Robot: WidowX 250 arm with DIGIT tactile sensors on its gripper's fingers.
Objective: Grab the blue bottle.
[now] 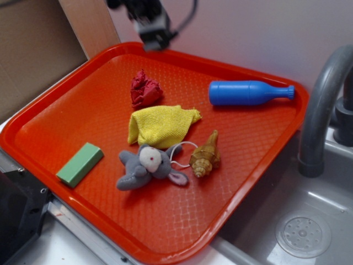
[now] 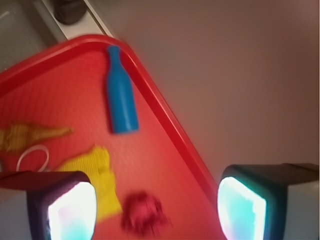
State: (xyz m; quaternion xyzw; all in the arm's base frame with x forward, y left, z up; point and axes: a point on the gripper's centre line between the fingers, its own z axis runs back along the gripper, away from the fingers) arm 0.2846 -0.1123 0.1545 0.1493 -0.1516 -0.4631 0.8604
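Observation:
The bottle narrows to a thin neck (image 1: 283, 92), so my gripper should next grab the bottle by its thick body (image 1: 234, 93), where most of its bulk is.
The blue bottle (image 1: 249, 93) lies on its side at the back right of the orange tray (image 1: 66, 105), neck pointing right toward the sink. The wrist view shows the bottle (image 2: 120, 92) lying ahead, neck pointing away. My gripper (image 1: 151, 33) hangs high over the tray's back rim, well left of the bottle and apart from it. In the wrist view the gripper (image 2: 156, 210) is open, its two fingers wide apart with nothing between them. The tray floor and a red crumpled object (image 2: 145, 214) lie far below the gap.
On the tray lie a red crumpled object (image 1: 145, 90), a yellow cloth (image 1: 161, 125), a grey plush mouse (image 1: 149, 166), a tan shell (image 1: 206, 157) and a green block (image 1: 80, 164). A grey faucet (image 1: 322, 105) and sink (image 1: 298, 221) stand at the right. A wall rises behind.

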